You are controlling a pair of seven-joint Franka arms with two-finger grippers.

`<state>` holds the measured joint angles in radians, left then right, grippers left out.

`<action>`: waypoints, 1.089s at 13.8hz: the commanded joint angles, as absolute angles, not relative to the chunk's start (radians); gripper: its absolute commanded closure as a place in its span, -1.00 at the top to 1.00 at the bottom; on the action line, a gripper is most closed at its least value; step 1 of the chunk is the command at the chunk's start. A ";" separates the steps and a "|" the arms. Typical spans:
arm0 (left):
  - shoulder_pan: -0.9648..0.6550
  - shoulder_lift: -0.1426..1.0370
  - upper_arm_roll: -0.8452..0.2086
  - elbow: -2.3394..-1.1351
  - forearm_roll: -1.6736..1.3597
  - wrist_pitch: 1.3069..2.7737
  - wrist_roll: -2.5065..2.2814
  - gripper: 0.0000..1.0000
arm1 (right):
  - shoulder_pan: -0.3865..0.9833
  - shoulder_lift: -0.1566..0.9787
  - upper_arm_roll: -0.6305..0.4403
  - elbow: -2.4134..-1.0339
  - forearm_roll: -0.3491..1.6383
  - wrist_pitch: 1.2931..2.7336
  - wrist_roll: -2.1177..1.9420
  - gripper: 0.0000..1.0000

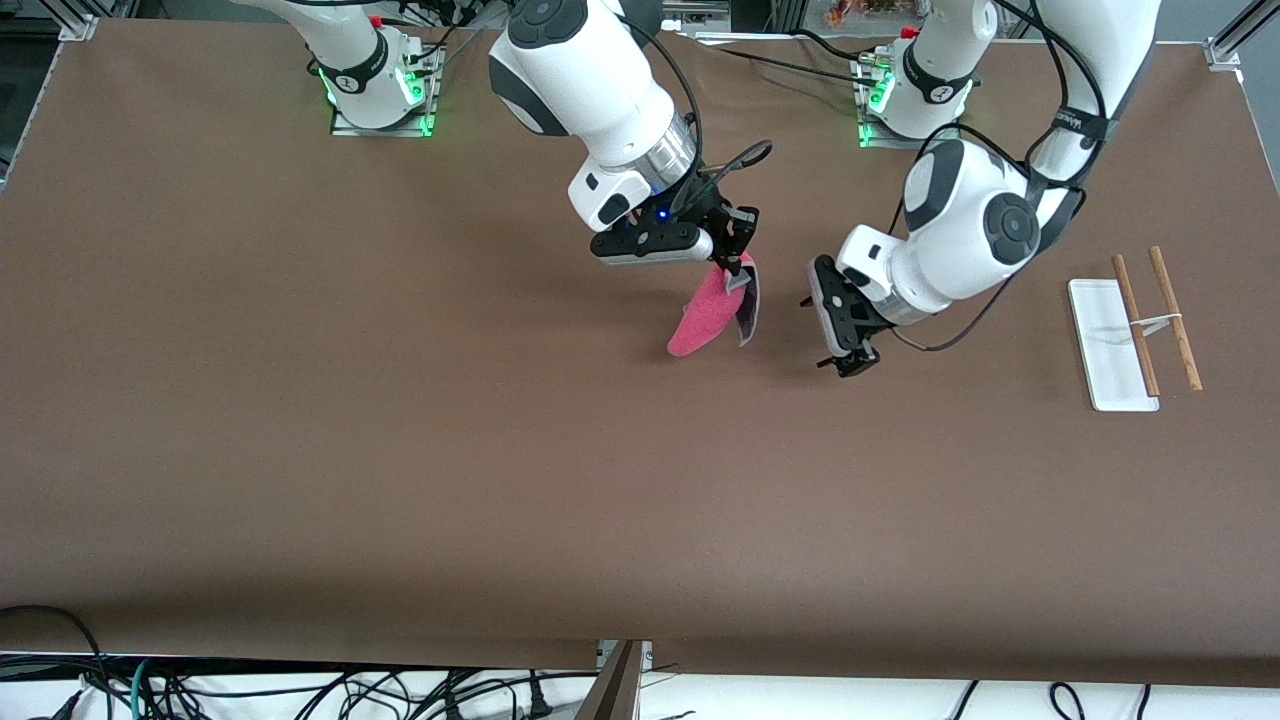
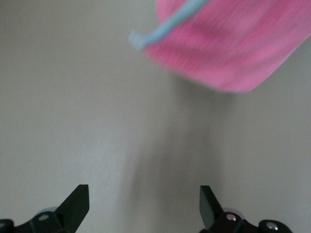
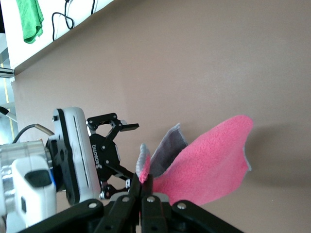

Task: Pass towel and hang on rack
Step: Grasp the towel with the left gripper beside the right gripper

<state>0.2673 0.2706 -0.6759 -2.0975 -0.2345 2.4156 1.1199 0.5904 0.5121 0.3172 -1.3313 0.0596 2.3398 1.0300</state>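
The pink towel's grey-blue hem (image 1: 750,307) is the part my left gripper needs to take hold of next, to take over the towel and hang it on the rack (image 1: 1135,325).
The pink towel (image 1: 706,315) hangs in the air over the middle of the table, pinched at its top edge by my right gripper (image 1: 738,268), which is shut on it. In the right wrist view the towel (image 3: 214,162) spreads out from the closed fingertips (image 3: 146,182), with a grey fold beside them. My left gripper (image 1: 838,335) is open and empty, just beside the towel toward the left arm's end. In the left wrist view the towel (image 2: 228,43) hangs ahead of the spread fingers (image 2: 77,201). The rack (image 1: 1135,325) stands at the left arm's end of the table.
The brown table top (image 1: 400,450) stretches wide under both arms. The robot bases (image 1: 380,90) stand along the edge farthest from the front camera. Cables (image 1: 300,690) lie below the table's edge nearest that camera.
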 commanded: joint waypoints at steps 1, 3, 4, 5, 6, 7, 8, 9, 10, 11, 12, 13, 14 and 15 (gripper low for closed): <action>0.304 0.212 -0.744 -2.085 -0.252 2.416 1.152 1.00 | 0.598 0.523 0.314 -1.302 0.072 2.330 1.039 -1.00; 0.304 0.210 -0.752 -2.063 -0.253 2.407 1.151 1.00 | 0.598 0.525 0.314 -1.302 0.072 2.330 1.039 -1.00; 0.305 0.210 -0.779 -2.057 -0.258 2.407 1.144 1.00 | 0.598 0.525 0.314 -1.302 0.072 2.330 1.039 -1.00; 0.305 0.210 -0.802 -2.036 -0.252 2.405 1.126 1.00 | 0.598 0.523 0.314 -1.302 0.072 2.329 1.039 -1.00; 0.304 0.209 -0.814 -2.020 -0.249 2.405 1.123 1.00 | 0.598 0.523 0.314 -1.302 0.072 2.329 1.039 -1.00; 0.304 0.210 -0.819 -2.016 -0.226 2.407 1.123 1.00 | 0.598 0.525 0.314 -1.302 0.072 2.330 1.037 -1.00; 0.304 0.210 -0.821 -2.010 -0.178 2.407 1.123 1.00 | 0.598 0.525 0.314 -1.302 0.071 2.330 1.037 -1.00; 0.304 0.212 -0.821 -2.010 -0.152 2.407 1.121 1.00 | 0.598 0.525 0.314 -1.302 0.071 2.330 1.037 -1.00; 0.304 0.212 -0.833 -2.010 -0.149 2.408 1.123 1.00 | 0.598 0.525 0.314 -1.302 0.071 2.330 1.035 -1.00; 0.304 0.212 -0.844 -2.010 -0.149 2.410 1.121 1.00 | 0.598 0.525 0.314 -1.302 0.072 2.330 1.035 -1.00; 0.304 0.215 -0.847 -2.010 -0.147 2.410 1.121 1.00 | 0.598 0.525 0.314 -1.302 0.071 2.332 1.035 -1.00; 0.304 0.218 -0.847 -2.011 -0.147 2.411 1.123 1.00 | 0.598 0.525 0.314 -1.302 0.071 2.333 1.034 -1.00; 0.302 0.218 -0.848 -2.010 -0.147 2.413 1.123 1.00 | 0.598 0.525 0.314 -1.302 0.071 2.332 1.035 -1.00; 0.302 0.219 -0.850 -2.011 -0.147 2.413 1.124 1.00 | 0.598 0.525 0.313 -1.302 0.071 2.330 1.035 -1.00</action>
